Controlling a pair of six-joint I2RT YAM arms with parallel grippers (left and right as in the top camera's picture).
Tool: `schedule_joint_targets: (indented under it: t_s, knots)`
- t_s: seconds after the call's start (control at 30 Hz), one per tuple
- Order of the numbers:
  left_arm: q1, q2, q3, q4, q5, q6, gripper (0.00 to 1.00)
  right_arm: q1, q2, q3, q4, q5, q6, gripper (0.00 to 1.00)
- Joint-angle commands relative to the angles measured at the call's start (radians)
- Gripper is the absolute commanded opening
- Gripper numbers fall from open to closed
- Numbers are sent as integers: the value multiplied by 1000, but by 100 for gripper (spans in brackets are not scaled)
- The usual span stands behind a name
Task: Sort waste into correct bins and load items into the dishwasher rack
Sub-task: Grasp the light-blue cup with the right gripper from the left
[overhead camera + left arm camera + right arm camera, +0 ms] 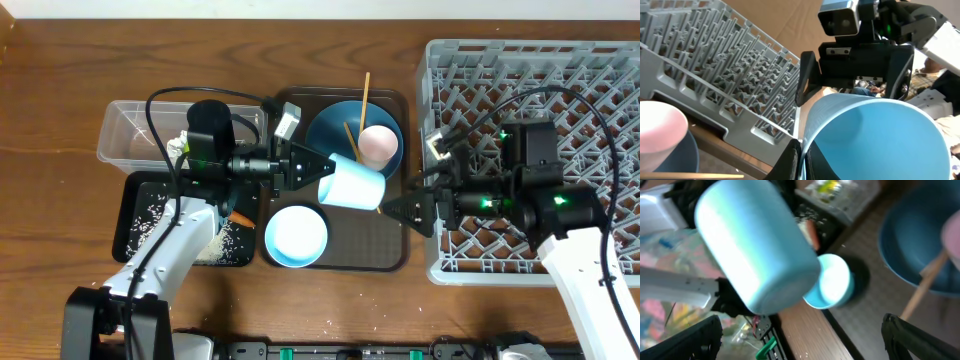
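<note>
My right gripper needs to grab the light blue cup around its outside at the cup's base end (374,189) next, so that the cup can go rim-first into the rack.
My left gripper (322,174) is shut on the rim of the light blue cup (352,186), one finger inside and one outside, in the left wrist view too (803,155). The cup (875,140) hangs on its side above the brown tray (385,250). Its base (755,245) points at my right gripper (400,208), which stands open close by with nothing between its fingers (801,322). The pinkish-white cup (377,146) and chopsticks (364,95) rest on the blue plate (335,130). The pale blue bowl (296,237) sits at the tray's front left. The grey rack (560,90) lies at the right.
At the left stand the clear tub (130,125), with some waste in its corner, and the black tray (140,205), holding rice (225,243) and a carrot (240,218). The right arm reaches over the rack's near left part.
</note>
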State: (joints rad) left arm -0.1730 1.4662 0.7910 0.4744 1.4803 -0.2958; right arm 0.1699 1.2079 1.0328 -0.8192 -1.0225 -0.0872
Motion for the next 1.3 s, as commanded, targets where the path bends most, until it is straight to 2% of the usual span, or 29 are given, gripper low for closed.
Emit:
schedule_joint_targets:
  t_s: [0.0, 0.37, 0.57, 0.63, 0.77, 1.27]
  knots:
    - [-1, -9, -2, 7, 39, -21, 6, 39, 16, 18, 29, -93, -68, 99]
    - [-1, -9, -2, 8, 46, -20, 6, 158, 66, 18, 132, -92, -67, 98]
    - [-1, -9, -2, 8, 46, -20, 6, 159, 68, 18, 162, -92, -63, 84]
    - [-1, -9, -2, 7, 46, -20, 6, 159, 68, 18, 166, -92, -63, 76]
    - [-1, -9, -2, 7, 46, -20, 6, 159, 68, 18, 186, -92, -63, 65]
    - [-1, -9, -2, 6, 46, -20, 7, 154, 68, 18, 332, -52, -32, 61]
